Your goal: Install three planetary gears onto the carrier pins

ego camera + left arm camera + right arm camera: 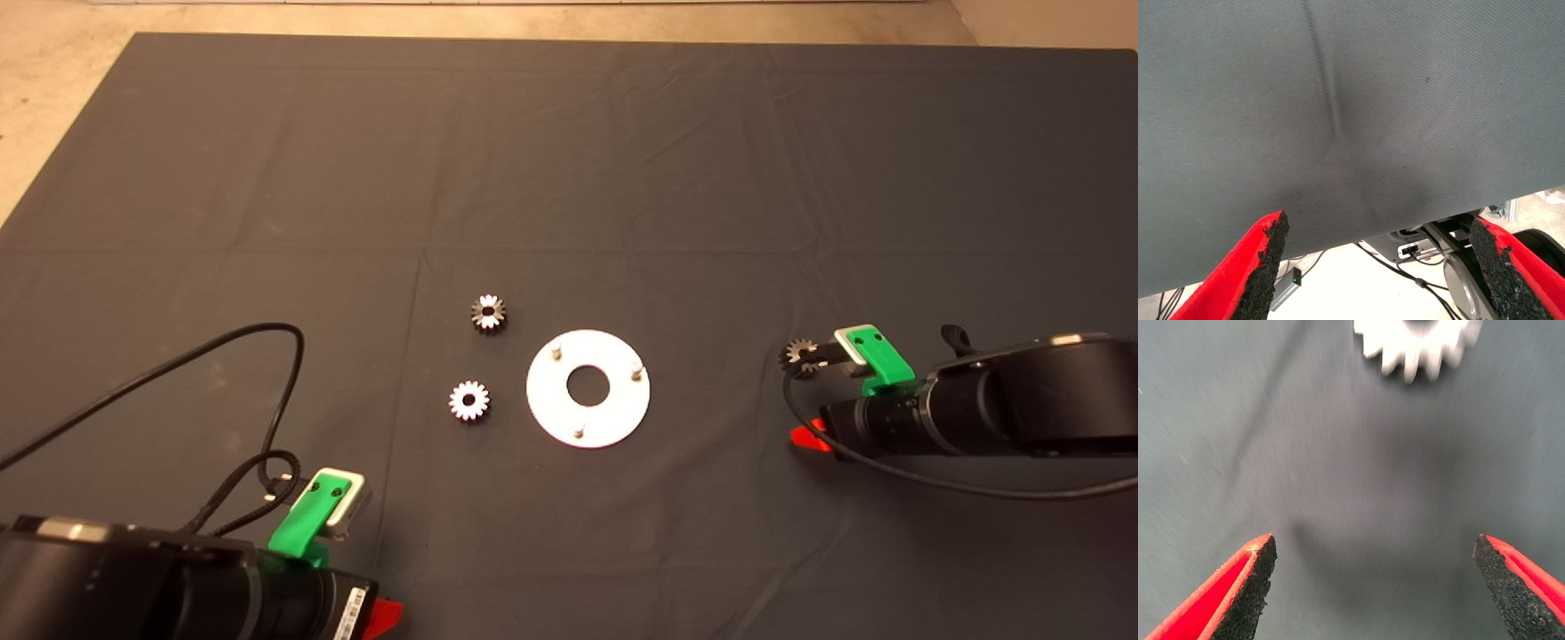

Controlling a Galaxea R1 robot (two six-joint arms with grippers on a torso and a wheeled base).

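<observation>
I will next grab the planetary gear with my right gripper by its toothed rim (789,353), so its hole stays free to fit a carrier pin.
The white-silver disc (613,411) lies mid-mat with three bare carrier pins (556,351) standing on it. Two planetary gears lie flat left of it, one farther back (488,313) and one nearer (468,401). A third gear (798,357) lies to the right of the disc, partly under the right wrist camera. My right gripper (805,404) hovers low over the mat beside it, open and empty; the right wrist view shows this gear (1418,347) just beyond the open gripper (1375,587). My left gripper (384,613) is parked at the lower left, open (1381,267).
A black cable (222,342) loops over the mat at the left by the left arm. Bare dark mat (569,160) lies behind the parts. The mat's front edge and the floor with cables (1405,260) show in the left wrist view.
</observation>
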